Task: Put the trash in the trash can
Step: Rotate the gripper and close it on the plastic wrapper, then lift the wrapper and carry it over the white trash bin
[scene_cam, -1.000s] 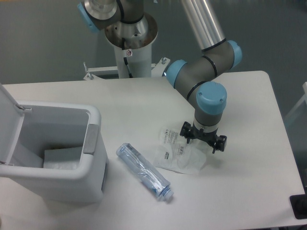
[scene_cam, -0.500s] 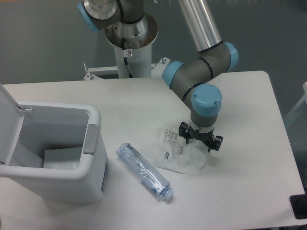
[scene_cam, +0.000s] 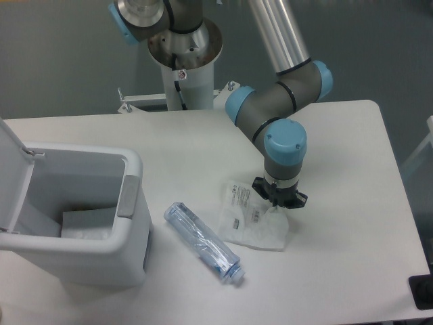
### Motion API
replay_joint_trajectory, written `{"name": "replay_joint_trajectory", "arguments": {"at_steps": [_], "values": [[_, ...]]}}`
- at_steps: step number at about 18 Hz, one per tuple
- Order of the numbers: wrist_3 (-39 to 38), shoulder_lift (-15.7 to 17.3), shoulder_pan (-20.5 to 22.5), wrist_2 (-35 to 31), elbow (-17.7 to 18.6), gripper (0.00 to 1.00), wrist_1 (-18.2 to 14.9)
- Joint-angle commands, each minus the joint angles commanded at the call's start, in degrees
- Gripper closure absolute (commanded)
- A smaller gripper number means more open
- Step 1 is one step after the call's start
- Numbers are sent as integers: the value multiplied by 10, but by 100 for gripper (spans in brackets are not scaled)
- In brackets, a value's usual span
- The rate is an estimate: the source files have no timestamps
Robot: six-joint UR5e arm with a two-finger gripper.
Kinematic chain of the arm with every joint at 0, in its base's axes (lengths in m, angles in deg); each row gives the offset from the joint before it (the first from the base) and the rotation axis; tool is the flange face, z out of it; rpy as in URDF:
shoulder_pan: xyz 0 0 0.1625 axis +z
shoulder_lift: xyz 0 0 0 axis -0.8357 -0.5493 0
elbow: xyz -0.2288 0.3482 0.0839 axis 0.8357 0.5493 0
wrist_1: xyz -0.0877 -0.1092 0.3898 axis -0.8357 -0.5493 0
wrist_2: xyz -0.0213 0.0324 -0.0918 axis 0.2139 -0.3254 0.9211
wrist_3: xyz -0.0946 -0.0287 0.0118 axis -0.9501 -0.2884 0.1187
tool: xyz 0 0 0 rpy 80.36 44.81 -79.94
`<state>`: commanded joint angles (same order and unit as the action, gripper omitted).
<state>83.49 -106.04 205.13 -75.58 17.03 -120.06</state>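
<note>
My gripper will grab the crumpled clear wrapper by its corner (scene_cam: pixel 283 211) and get it into the white trash can.
The trash lies on the white table as two pieces. A crumpled clear-white wrapper (scene_cam: pixel 249 220) with small printed labels sits mid-table. A crushed bluish clear bottle (scene_cam: pixel 203 242) lies diagonally to its left. My gripper (scene_cam: pixel 278 202) points straight down on the wrapper's upper right edge. Its black fingers (scene_cam: pixel 260 190) are nearly closed, their tips mostly hidden under the blue wrist; nothing is lifted. The white trash can (scene_cam: pixel 128 162) stands at the left with its lid (scene_cam: pixel 12 172) swung open and white material inside.
The arm's base column (scene_cam: pixel 183 74) rises at the table's back middle. The table's right edge (scene_cam: pixel 399 183) lies beyond the gripper. A dark object (scene_cam: pixel 423 291) shows at the lower right corner.
The gripper has moved left and down onto the wrapper's right edge, and its finger spread is much narrower. The wrapper has flattened and shifted a little. The bottle and the bin have not moved.
</note>
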Motion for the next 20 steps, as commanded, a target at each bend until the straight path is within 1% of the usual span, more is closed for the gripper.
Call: {"name": "replay_joint_trajectory", "arguments": {"at_steps": [4,8,10,11,12,13,15,17,20], "values": [[1,3,1,4,-2,100,-1],[6,25,11,7,-12,100,-2],[8,44,24,8,-38,100,-2],[4,56,28,9,-59,100,-2],[-2,67,30,14,-88,100,-3],[-15,72,31,18,-114,100,-6],[-53,84,32,18,-148,100,-10],[-75,103,29,20,-157,100,-10],[-145,131,23,22,-167,100,-4]]}}
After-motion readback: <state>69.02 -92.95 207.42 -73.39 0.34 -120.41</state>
